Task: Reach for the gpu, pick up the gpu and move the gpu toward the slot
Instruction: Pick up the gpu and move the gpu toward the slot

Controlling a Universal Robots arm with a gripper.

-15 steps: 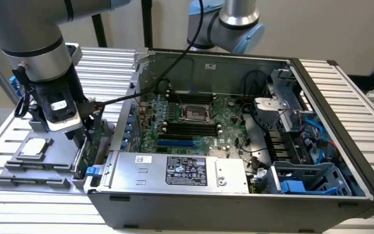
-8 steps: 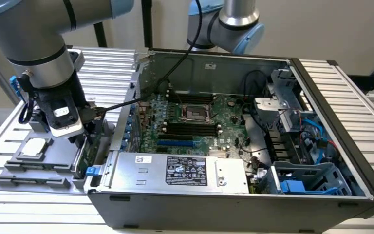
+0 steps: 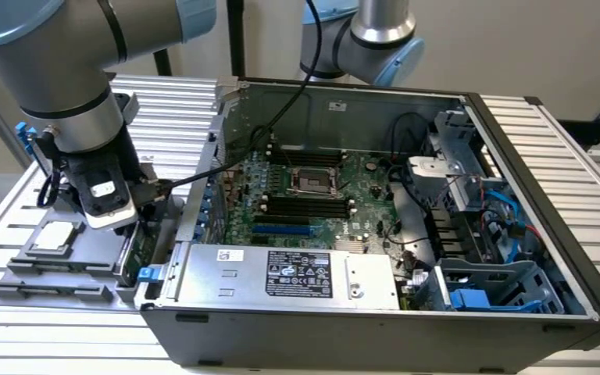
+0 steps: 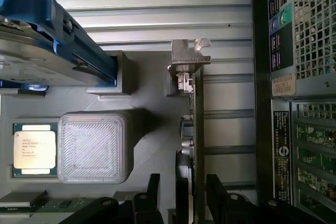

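Note:
The silver bracket [image 4: 186, 59] bends out wide at one end of the GPU. My gripper should next pick up the GPU by the flat sides near its other end [image 4: 190, 199].
The gpu [image 4: 193, 124] stands on edge in the grey fixture tray [image 4: 152, 145], a thin dark blade with its silver end bracket [image 4: 186, 59] at the far end. My gripper [image 4: 184, 198] is open and straddles the card's near end, one black finger [image 4: 153, 190] set apart on one side and the other finger [image 4: 218, 192] close beside the card. In the exterior view the gripper [image 3: 133, 230] hangs low over the tray at the exterior view's left, just outside the computer case, with the gpu's green edge [image 3: 126, 254] below it. The motherboard's blue slot [image 3: 279, 230] lies inside the case.
The open computer case [image 3: 383, 320] stands right beside the tray, its wall [image 4: 260, 103] close to the card. On the tray sit a small silver chip [image 4: 34, 149], a grey ridged block [image 4: 92, 148] and a hard drive with blue rails [image 4: 37, 51]. A second arm [image 3: 378, 39] stands behind the case.

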